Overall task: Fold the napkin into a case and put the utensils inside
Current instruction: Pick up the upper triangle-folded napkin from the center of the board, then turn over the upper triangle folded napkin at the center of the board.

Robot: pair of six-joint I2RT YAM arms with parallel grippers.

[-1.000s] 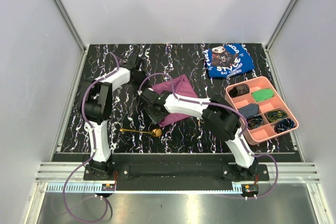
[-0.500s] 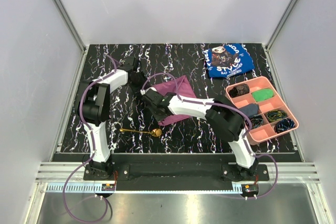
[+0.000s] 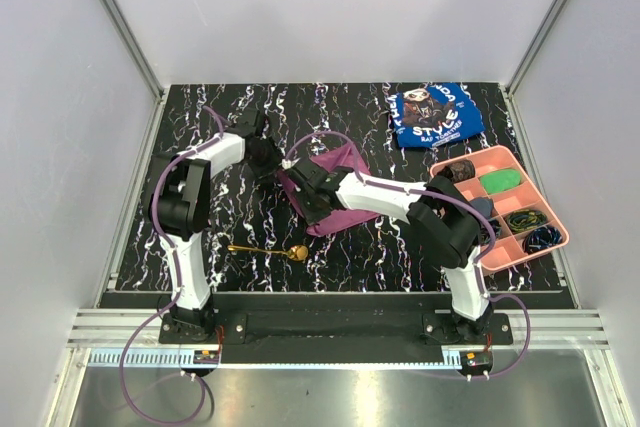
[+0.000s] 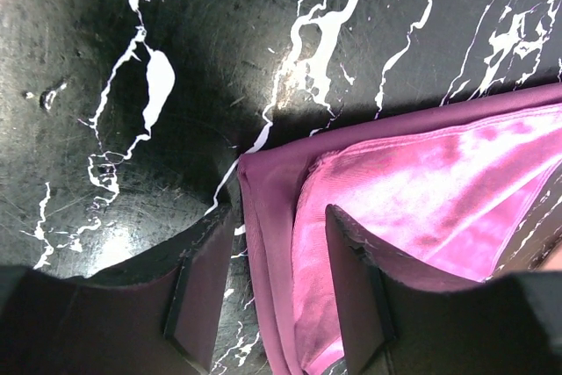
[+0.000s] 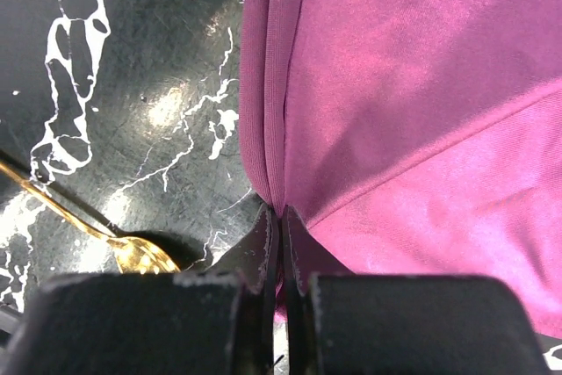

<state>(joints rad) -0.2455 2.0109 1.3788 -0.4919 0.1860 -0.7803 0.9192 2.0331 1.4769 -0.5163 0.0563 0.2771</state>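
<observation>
Next, my left gripper grips the napkin's layered corner [image 3: 282, 175] [image 4: 268, 204], along the napkin edge my right gripper holds, to turn the napkin over for folding.
The plum-purple napkin [image 3: 345, 160] lies mid-table, partly folded, with layered edges showing in the left wrist view [image 4: 421, 191] and the right wrist view [image 5: 413, 85]. My right gripper [image 3: 303, 190] is shut on the napkin's near-left edge [image 5: 283, 217], the cloth pinched between its tips. My left gripper [image 3: 272, 159] sits at the napkin's left corner. It stands open [image 4: 281, 296], with the cloth's edge lying between the spread fingers [image 4: 202, 296]. The gold spoon [image 3: 270, 250] lies on the table nearer the bases, and its bowl [image 5: 140, 255] shows just left of my right fingers.
A blue printed cloth [image 3: 435, 115] lies at the back right. A pink compartment tray [image 3: 530, 255] with small items stands at the right edge, beside my right arm's elbow. Grey walls close in the black marbled table [image 3: 200, 237] on three sides.
My right gripper has shut on the napkin's near-left edge and drawn it slightly up and back. My left gripper has come down toward the napkin's left corner.
</observation>
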